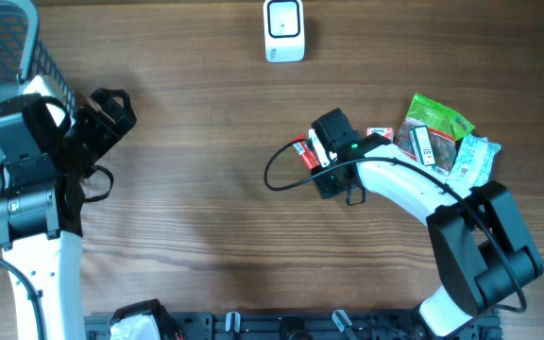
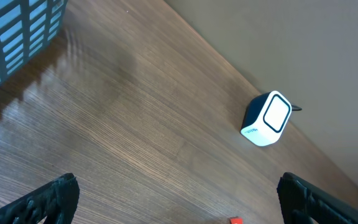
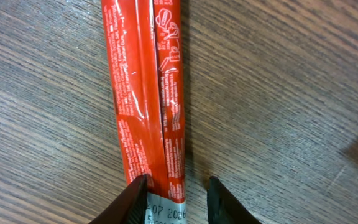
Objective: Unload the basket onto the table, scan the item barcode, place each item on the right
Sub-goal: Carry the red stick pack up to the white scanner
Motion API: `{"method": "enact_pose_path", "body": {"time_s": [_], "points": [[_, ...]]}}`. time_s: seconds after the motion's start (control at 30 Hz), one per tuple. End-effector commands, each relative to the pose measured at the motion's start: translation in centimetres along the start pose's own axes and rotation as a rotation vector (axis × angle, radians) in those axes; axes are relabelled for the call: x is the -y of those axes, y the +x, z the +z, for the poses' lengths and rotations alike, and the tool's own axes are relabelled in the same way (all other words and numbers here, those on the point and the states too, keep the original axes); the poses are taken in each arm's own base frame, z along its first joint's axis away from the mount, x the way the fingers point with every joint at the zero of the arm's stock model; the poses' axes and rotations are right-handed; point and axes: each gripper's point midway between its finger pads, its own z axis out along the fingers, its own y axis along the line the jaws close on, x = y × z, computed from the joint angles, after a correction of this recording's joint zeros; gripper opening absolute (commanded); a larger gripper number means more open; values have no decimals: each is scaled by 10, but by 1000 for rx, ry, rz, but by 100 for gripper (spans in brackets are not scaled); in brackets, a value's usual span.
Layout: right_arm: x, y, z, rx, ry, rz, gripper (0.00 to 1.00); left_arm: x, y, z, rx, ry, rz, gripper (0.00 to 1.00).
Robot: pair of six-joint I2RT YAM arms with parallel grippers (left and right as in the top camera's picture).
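Note:
My right gripper should grab the red stick packet across its width at the near silver end. The packet's length then stays uncovered, so the barcode can be scanned.
A long red stick packet (image 3: 145, 93) with a silver end lies flat on the wooden table, seen small beside the right wrist in the overhead view (image 1: 300, 151). My right gripper (image 3: 176, 186) straddles its near end. The left finger touches the packet's edge and the right finger stands apart from it with bare wood between. The white barcode scanner (image 1: 283, 30) stands at the table's far edge, also in the left wrist view (image 2: 267, 118). My left gripper (image 2: 179, 199) hangs wide open and empty over the table's left side (image 1: 111, 109).
A blue basket (image 1: 8, 47) sits at the far left corner (image 2: 11, 37). A pile of other packets, a green one (image 1: 434, 118) and a white one (image 1: 472, 161), lies to the right of my right gripper.

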Motion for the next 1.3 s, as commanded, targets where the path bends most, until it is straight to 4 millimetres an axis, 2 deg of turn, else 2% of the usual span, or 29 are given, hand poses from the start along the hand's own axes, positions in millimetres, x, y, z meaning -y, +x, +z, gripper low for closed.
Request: {"method": "enact_pose_path", "body": {"time_s": [0.0, 0.1, 0.23, 0.3, 0.33, 0.5, 0.6, 0.7, 0.77, 0.87, 1.03, 1.27], "points": [[-13, 13, 7, -59, -78, 68, 33, -1, -2, -1, 8, 0, 9, 100], [-19, 24, 9, -96, -116, 101, 33, -1, -2, -1, 8, 0, 9, 100], [-19, 37, 15, -122, -113, 126, 27, -1, -2, -1, 7, 0, 9, 100], [-24, 35, 14, -118, -141, 129, 17, -1, -2, -1, 8, 0, 9, 100], [-27, 34, 14, -117, -161, 131, 6, -1, -2, -1, 8, 0, 9, 100], [-28, 32, 12, -113, -167, 120, 4, -1, -2, -1, 8, 0, 9, 100], [-8, 13, -12, -60, -46, 128, 4, -1, -2, -1, 8, 0, 9, 100], [15, -13, -54, 105, 92, 142, 4, -1, -2, -1, 8, 0, 9, 100], [16, -24, -83, 200, 91, 140, 4, -1, -2, -1, 8, 0, 9, 100], [6, -24, -105, 246, 32, 136, 4, -1, -2, -1, 7, 0, 9, 100], [-21, -24, -114, 255, -116, 50, 4, -1, -2, -1, 7, 0, 9, 100], [-20, -23, -114, 252, -113, 41, 4, -1, -2, -1, 7, 0, 9, 100]]}}
